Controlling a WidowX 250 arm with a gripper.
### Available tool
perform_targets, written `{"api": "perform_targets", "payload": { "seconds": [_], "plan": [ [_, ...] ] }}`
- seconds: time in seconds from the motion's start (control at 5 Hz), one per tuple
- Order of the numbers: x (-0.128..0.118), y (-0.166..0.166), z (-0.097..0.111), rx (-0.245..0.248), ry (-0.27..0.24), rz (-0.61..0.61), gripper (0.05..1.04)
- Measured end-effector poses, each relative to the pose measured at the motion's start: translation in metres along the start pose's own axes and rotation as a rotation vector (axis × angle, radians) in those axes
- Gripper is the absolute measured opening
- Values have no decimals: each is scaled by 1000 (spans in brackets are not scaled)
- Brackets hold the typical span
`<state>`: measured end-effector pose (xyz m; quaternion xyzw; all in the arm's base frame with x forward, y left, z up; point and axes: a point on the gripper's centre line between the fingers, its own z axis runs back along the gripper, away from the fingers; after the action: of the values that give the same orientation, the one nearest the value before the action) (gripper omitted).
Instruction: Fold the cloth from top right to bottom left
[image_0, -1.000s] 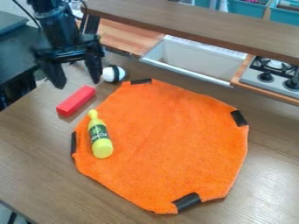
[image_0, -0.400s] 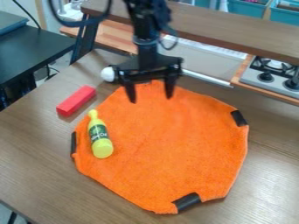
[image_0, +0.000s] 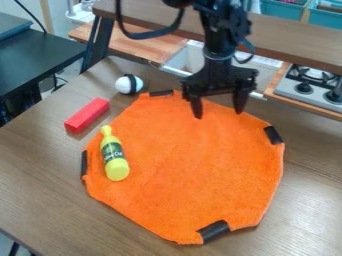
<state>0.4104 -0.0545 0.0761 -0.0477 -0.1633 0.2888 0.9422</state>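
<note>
Next, my gripper grabs the orange cloth (image_0: 190, 165) by its top right part to fold the cloth over toward the cloth's left side.
My gripper (image_0: 218, 113) hangs over the upper edge of the orange cloth (image_0: 190, 165), its two fingers spread apart with nothing between them. The cloth lies flat on the wooden table, with black patches at several places along its edge; one of these, at the upper right, is to the right of the gripper and lower in the view. On the cloth's left part lies a yellow bottle (image_0: 114, 159) with a green label.
A red block (image_0: 87, 115) lies left of the cloth on the table (image_0: 40, 165). Near the cloth's top left corner is a black and white ball (image_0: 129, 84). Behind stand a raised shelf (image_0: 287, 42), a sink (image_0: 264, 75) and a stove (image_0: 310, 87).
From the upper left, my gripper has moved right across the cloth's top edge, past the ball. The cloth, bottle and block have stayed put.
</note>
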Motion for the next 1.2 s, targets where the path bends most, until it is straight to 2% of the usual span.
{"api": "perform_targets", "payload": {
  "seconds": [0.2, 0.6, 0.8, 1.0, 1.2],
  "plan": [
    [-6, -23, -13, -12, -27, -30, 999],
    [1, -52, -39, -12, -74, -9, 999],
    [4, -67, -45, -18, -82, -9, 999],
    [5, -72, -60, -1, -71, -4, 999],
    [4, -86, -65, -11, -81, -21, 999]
  ]
}}
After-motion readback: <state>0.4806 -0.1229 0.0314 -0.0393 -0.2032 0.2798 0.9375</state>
